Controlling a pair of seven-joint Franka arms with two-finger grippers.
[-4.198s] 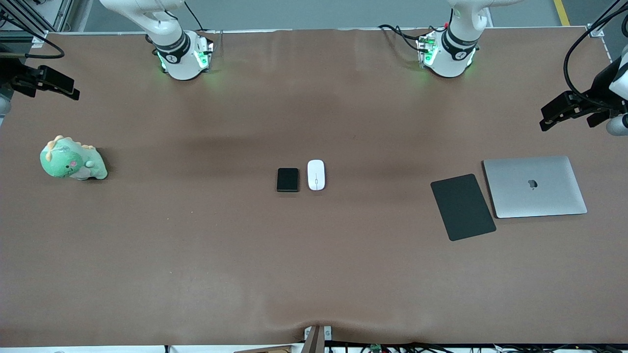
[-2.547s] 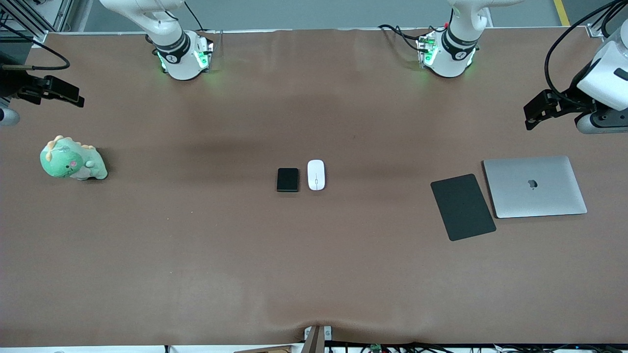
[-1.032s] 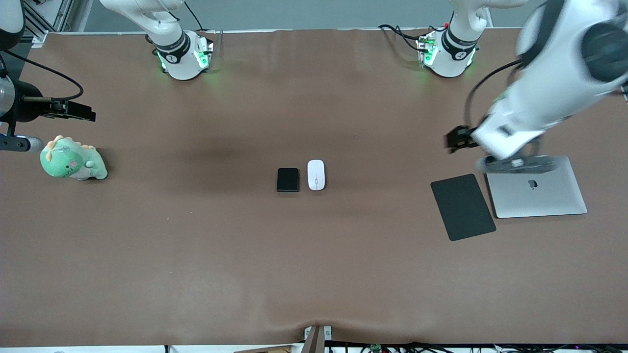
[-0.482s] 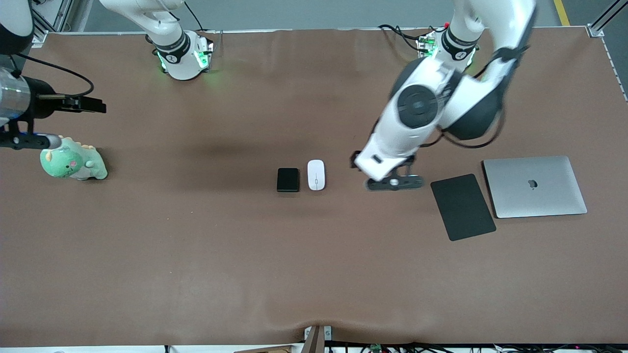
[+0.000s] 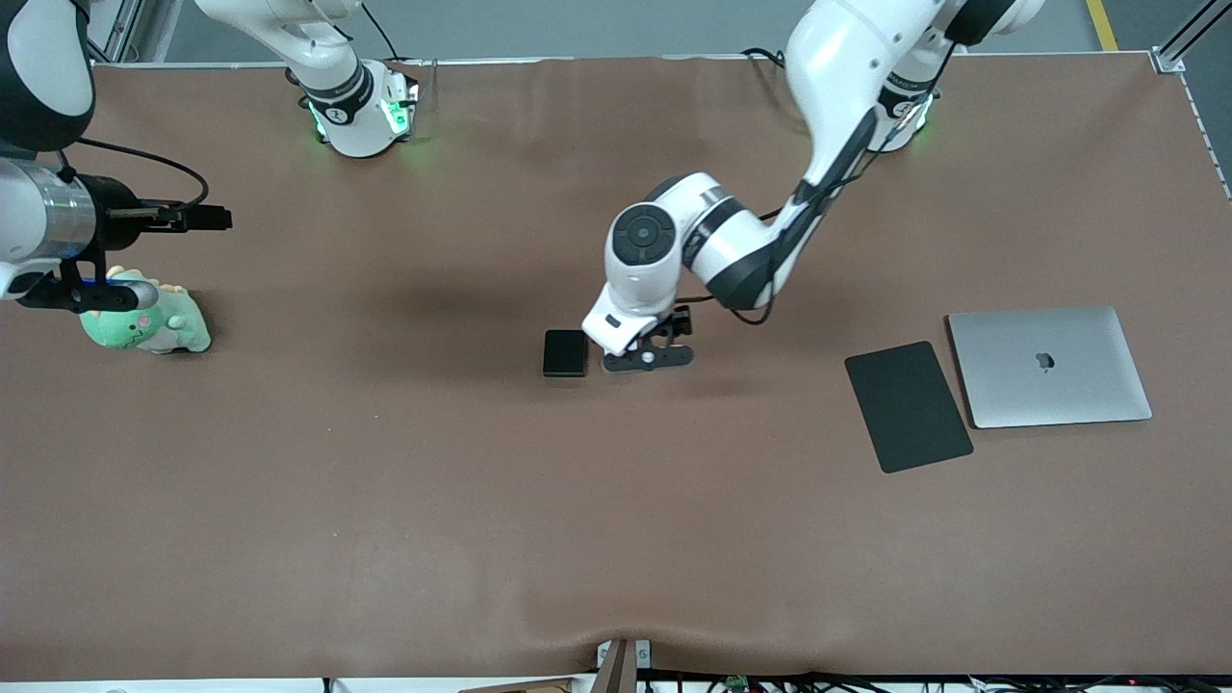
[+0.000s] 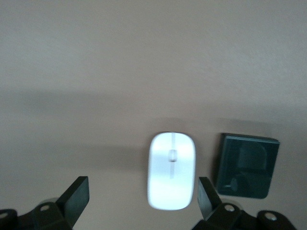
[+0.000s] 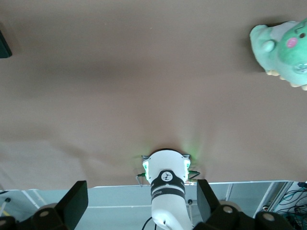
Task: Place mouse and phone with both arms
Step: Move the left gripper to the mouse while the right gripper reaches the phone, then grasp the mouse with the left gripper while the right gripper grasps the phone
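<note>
The white mouse needs to go on the black mouse pad [image 5: 908, 406], so my left gripper will next grab the mouse by its long side edges.
The white mouse [image 6: 171, 177] lies on the brown table, between the open fingers of my left gripper [image 6: 142, 203] and close to one finger [image 6: 207, 200], not touching it. In the front view the left gripper [image 5: 643, 354] hangs low over the mouse and hides it. The black phone [image 5: 564, 352] lies right beside it, toward the right arm's end; the left wrist view shows the phone [image 6: 247, 165] too. My right gripper [image 5: 204, 218] hovers open and empty above the table at the right arm's end, and its fingers [image 7: 76, 199] frame only that arm's base.
A green dinosaur toy [image 5: 144, 325] sits under the right hand; the right wrist view shows the toy [image 7: 283, 45] as well. A black mouse pad [image 5: 908, 406] and a closed silver laptop [image 5: 1049, 366] lie at the left arm's end. The arm bases [image 5: 361, 111] stand along the table's edge.
The left arm has swung from over the laptop across the table and down over the mouse. The right gripper has crept a little toward the table's middle. Mouse and phone have not moved.
</note>
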